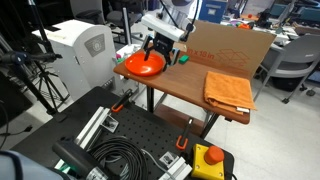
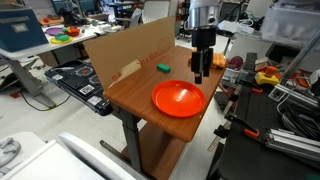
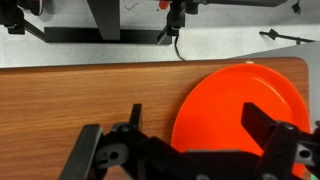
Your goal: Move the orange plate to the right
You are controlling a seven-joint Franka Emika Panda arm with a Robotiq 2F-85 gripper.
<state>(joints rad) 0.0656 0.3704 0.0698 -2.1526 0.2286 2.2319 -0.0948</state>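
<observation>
I need to lower my gripper before I close it on the plate's rim point(image 1: 164, 62) point(image 3: 175, 127). The plate's rim shows between my open fingers but is below them, so my fingers would miss it if I closed now.
The orange plate point(image 1: 143, 67) is round, glossy and orange-red, and lies at one end of the wooden table point(image 1: 185, 85). It shows in both exterior views point(image 2: 178, 99) and fills the right of the wrist view point(image 3: 245, 100). My gripper point(image 1: 155, 52) hangs open over the plate's rim, also seen in an exterior view point(image 2: 200, 72). In the wrist view my gripper point(image 3: 191, 112) has one finger over the bare wood and one over the plate, with the plate's edge between them. It holds nothing.
A folded orange cloth point(image 1: 228, 90) lies at the table's other end. A cardboard sheet point(image 2: 130, 50) stands along the back edge, with a small green object point(image 2: 162, 68) near it. The table's edge point(image 3: 150, 66) runs close to the plate. Cables and equipment lie on the floor point(image 1: 120, 155).
</observation>
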